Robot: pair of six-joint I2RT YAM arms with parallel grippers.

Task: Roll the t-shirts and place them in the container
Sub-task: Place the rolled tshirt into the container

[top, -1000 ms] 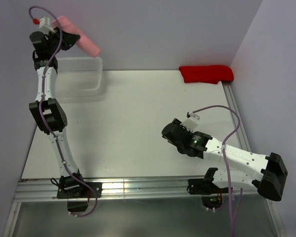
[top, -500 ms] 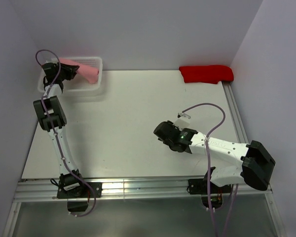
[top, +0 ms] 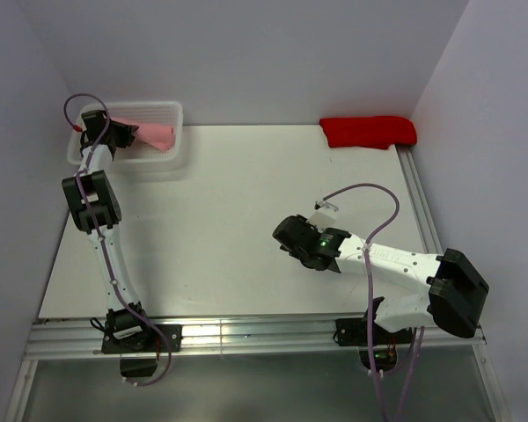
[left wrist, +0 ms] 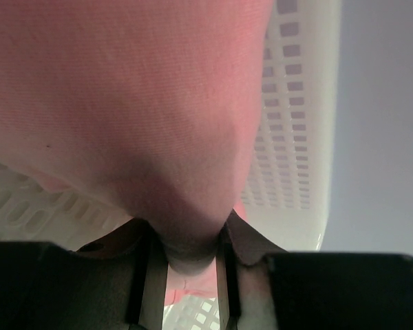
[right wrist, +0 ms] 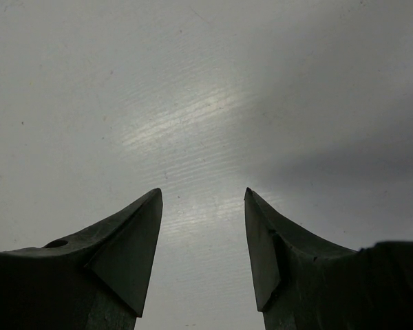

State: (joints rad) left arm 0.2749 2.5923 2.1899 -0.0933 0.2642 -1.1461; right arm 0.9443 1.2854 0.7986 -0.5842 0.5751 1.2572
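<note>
The pink roll and its pinched end are inside the white mesh basket (top: 172,156), so my left gripper should open now; the roll would stay.
The salmon-pink t-shirt (top: 154,134), rolled into a tube, lies in the white mesh basket (top: 172,156) at the table's far left. My left gripper (top: 121,134) is shut on one end of the roll, inside the basket. In the left wrist view the pink fabric (left wrist: 124,103) fills the frame and is pinched between the two dark fingers (left wrist: 150,275), with the basket's mesh wall (left wrist: 292,124) behind. My right gripper (top: 283,236) is open and empty, low over the bare table at centre right; its wrist view shows only tabletop between the fingertips (right wrist: 134,227).
A folded red cloth (top: 368,131) lies at the far right corner of the table. Grey walls stand behind and on both sides. A metal rail (top: 246,334) runs along the near edge by the arm bases.
My left gripper has come down from above the basket with the pink roll and set it into the basket. My right arm has moved a little left over the table.
</note>
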